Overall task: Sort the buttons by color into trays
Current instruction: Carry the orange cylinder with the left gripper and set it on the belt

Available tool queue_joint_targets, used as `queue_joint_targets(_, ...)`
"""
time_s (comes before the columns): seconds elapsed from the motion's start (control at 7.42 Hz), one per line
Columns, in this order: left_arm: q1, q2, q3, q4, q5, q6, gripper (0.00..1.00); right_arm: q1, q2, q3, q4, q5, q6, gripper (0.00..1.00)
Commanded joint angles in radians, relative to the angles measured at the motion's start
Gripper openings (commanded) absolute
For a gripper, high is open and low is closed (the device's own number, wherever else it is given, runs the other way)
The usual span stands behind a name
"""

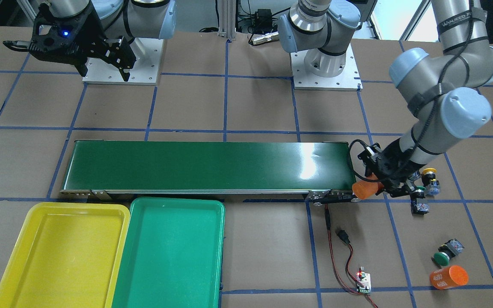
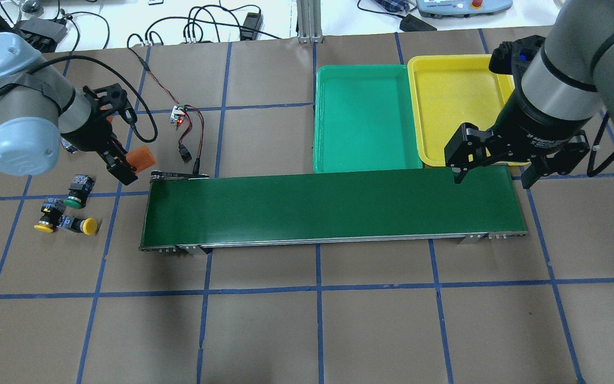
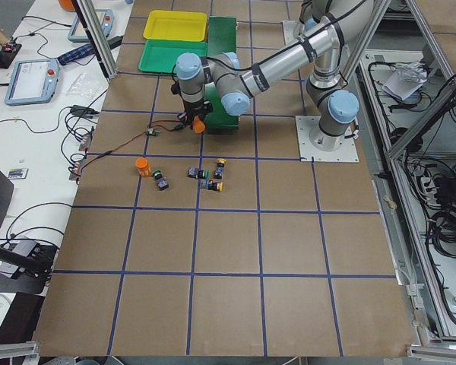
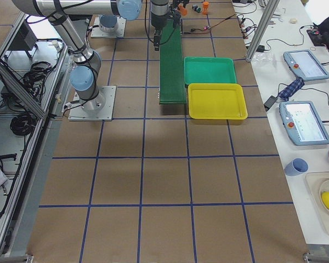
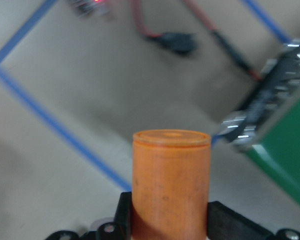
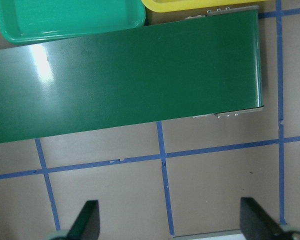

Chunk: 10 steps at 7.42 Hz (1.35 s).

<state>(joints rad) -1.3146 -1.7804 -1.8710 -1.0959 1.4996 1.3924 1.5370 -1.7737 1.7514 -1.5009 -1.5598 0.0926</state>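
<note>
The cylinder hangs beside the belt's end, so my left gripper should keep hold of the orange cylinder and first move it about 6 cm across, over the green conveyor belt, and about 1 cm down. Only then will it be time to let go.
My left gripper is shut on an orange cylinder beside the conveyor's end; the left wrist view shows the cylinder upright between the fingers. A green button and two yellow buttons lie on the table below the left arm. A second green button lies farther out. My right gripper is open and empty above the conveyor's other end, next to the yellow tray. The green tray sits beside it. Both trays hold nothing.
The long dark-green conveyor belt runs across the middle. A second orange cylinder lies near the far green button. A small circuit board with a red light and red-black wires lies near the conveyor's left end.
</note>
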Motion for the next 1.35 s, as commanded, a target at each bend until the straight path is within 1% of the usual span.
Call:
queue_joint_targets(0.0, -0.07, 0.056, -0.056, 0.024, 0.019, 0.219, 0.0, 0.0, -0.021, -0.004, 0.008, -0.005, -0.001, 1.0)
queue_joint_targets(0.13, -0.077, 0.067, -0.078, 0.024, 0.011, 0.226, 0.0, 0.0, -0.024, -0.004, 0.008, -0.002, -0.001, 1.0)
queue_joint_targets(0.4, -0.106, 0.058, -0.135, 0.031, 0.013, 0.174, 0.0, 0.002, -0.053, -0.004, 0.005, 0.003, -0.002, 1.0)
queue_joint_targets(0.54, -0.12, 0.068, -0.142, 0.036, 0.008, 0.156, 0.0, 0.0, -0.047, -0.004, -0.002, -0.005, -0.007, 1.0)
queue_joint_targets(0.67, -0.123, 0.07, -0.143, 0.034, 0.019, 0.149, 0.99, -0.003, -0.044, -0.004, 0.005, 0.007, -0.019, 1.0)
queue_joint_targets(0.94, -0.124, 0.085, -0.143, 0.033, 0.017, 0.148, 1.0, -0.003, -0.041, -0.003, 0.005, -0.002, -0.017, 1.0)
queue_joint_targets(1.08, -0.124, 0.094, -0.125, 0.03, 0.021, 0.148, 1.0, 0.0, -0.052, -0.003, 0.013, -0.002, -0.013, 1.0)
queue_joint_targets(1.21, -0.118, 0.107, -0.082, 0.006, 0.021, 0.149, 1.0, 0.002, -0.062, -0.004, 0.033, 0.009, -0.011, 1.0)
